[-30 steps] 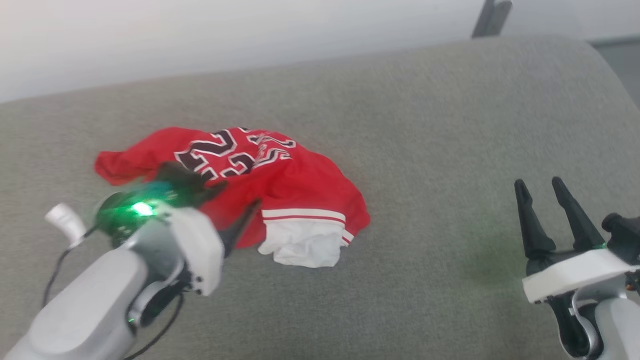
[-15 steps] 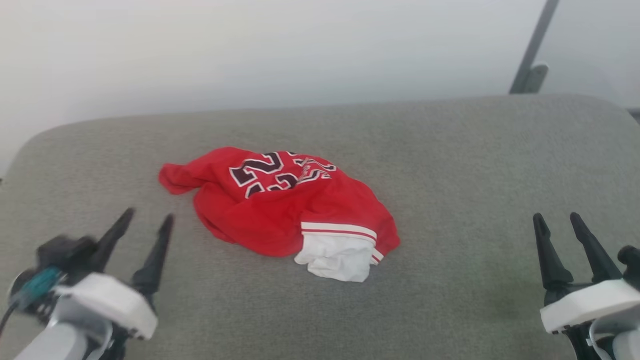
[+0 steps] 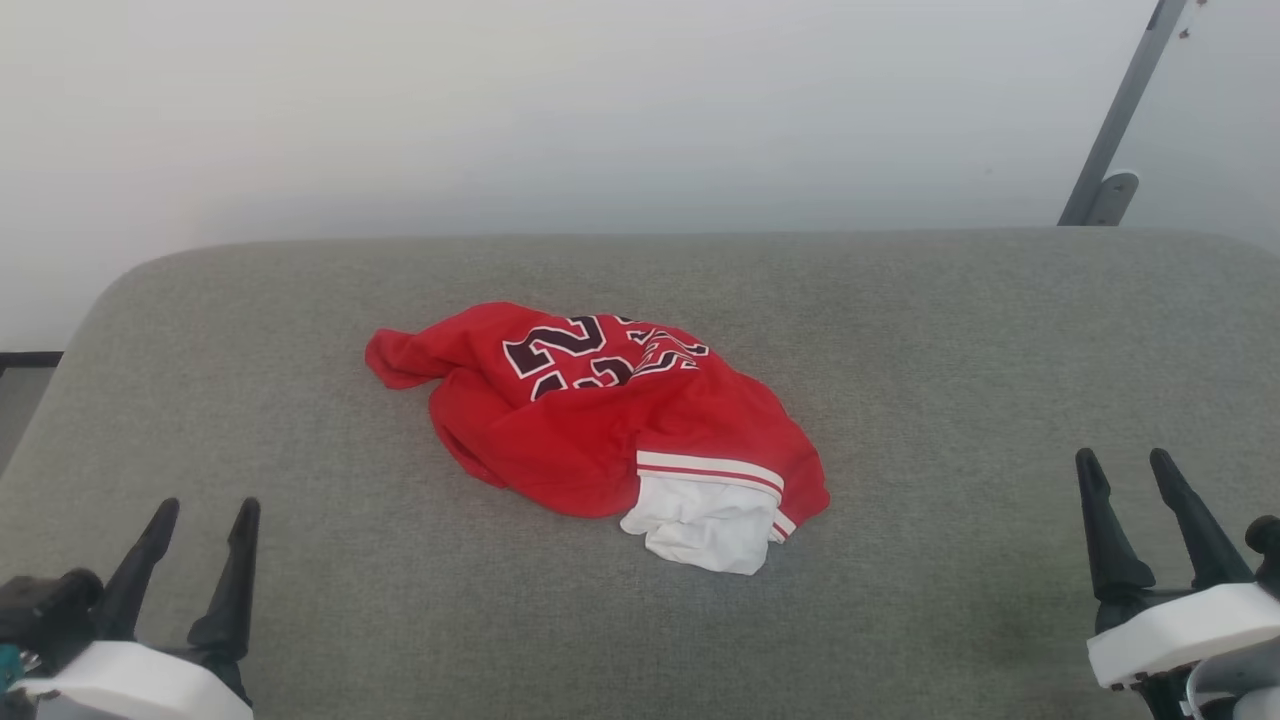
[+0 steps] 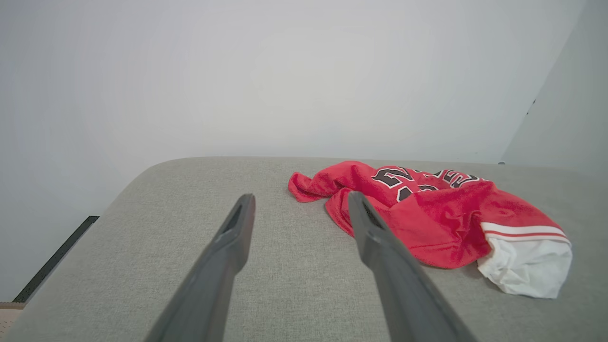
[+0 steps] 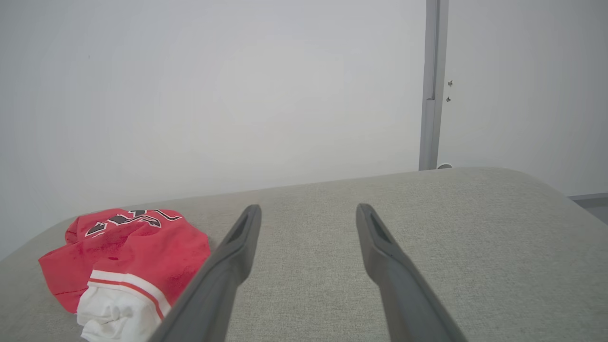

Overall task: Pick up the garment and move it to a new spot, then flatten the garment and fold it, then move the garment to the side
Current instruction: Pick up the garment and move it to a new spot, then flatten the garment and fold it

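Observation:
Next, my right gripper grabs the red jersey (image 3: 576,414) by its white sleeve (image 3: 708,521) to move the jersey to a new spot.
The garment (image 3: 600,425) is a red jersey with dark white-outlined numbers, lying crumpled in the middle of the grey upholstered surface (image 3: 950,340). One white sleeve with red-white striped trim bunches at its near right end. My left gripper (image 3: 207,508) stands open at the lower left, apart from the cloth and empty. My right gripper (image 3: 1125,458) stands open at the lower right, also empty. In the left wrist view the garment (image 4: 427,213) lies just right of my left gripper (image 4: 301,195). In the right wrist view the garment (image 5: 123,251) lies far left of my right gripper (image 5: 308,206).
A pale wall rises behind the surface. A grey metal post (image 3: 1115,130) stands at the back right corner. The surface's rounded left edge drops to a dark floor strip (image 3: 28,358). Bare upholstery surrounds the garment on every side.
My left arm has pulled back from over the garment to the lower left, fingers open and empty. The head camera has tilted, showing more wall. The garment lies as before.

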